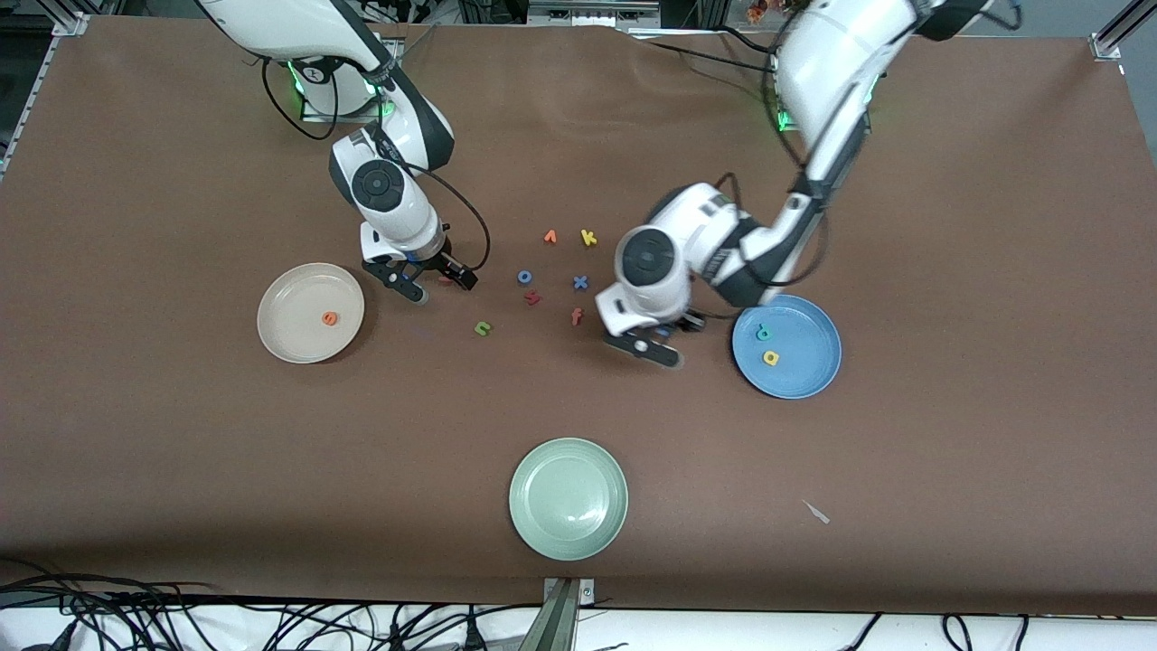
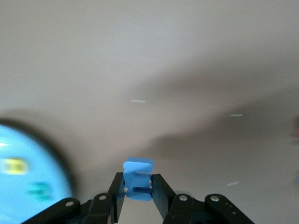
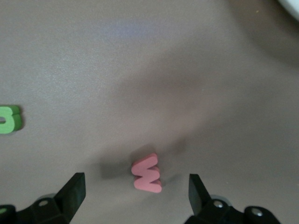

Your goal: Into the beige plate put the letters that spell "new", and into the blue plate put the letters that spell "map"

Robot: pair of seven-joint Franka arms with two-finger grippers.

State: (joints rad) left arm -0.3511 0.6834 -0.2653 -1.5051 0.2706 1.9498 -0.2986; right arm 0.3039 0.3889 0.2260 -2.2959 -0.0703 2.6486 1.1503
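Observation:
The pink w lies between my right gripper's low fingers, so it is time to close on it now.
My left gripper (image 2: pixel 138 184) is shut on the blue m (image 2: pixel 138 168), over the table next to the blue plate (image 1: pixel 801 384). On that plate lie the teal p (image 1: pixel 762 333) and the yellow a (image 1: pixel 770 358). My right gripper (image 3: pixel 135 182) is open and low over the table, with the salmon-pink w (image 3: pixel 147 173) lying between its fingers, untouched. In the front view this right gripper (image 1: pixel 432 282) is beside the beige plate (image 1: pixel 289 339), which holds the orange e (image 1: pixel 330 318). The green n (image 1: pixel 483 329) lies on the table, nearer the front camera than the right gripper.
Loose letters lie mid-table between the arms: an orange v (image 1: pixel 550 237), a yellow k (image 1: pixel 588 238), a blue o (image 1: pixel 524 277), a blue x (image 1: pixel 580 282), a dark red letter (image 1: pixel 532 297) and an orange one (image 1: pixel 577 316). A pale green plate (image 1: pixel 568 497) sits nearest the front camera.

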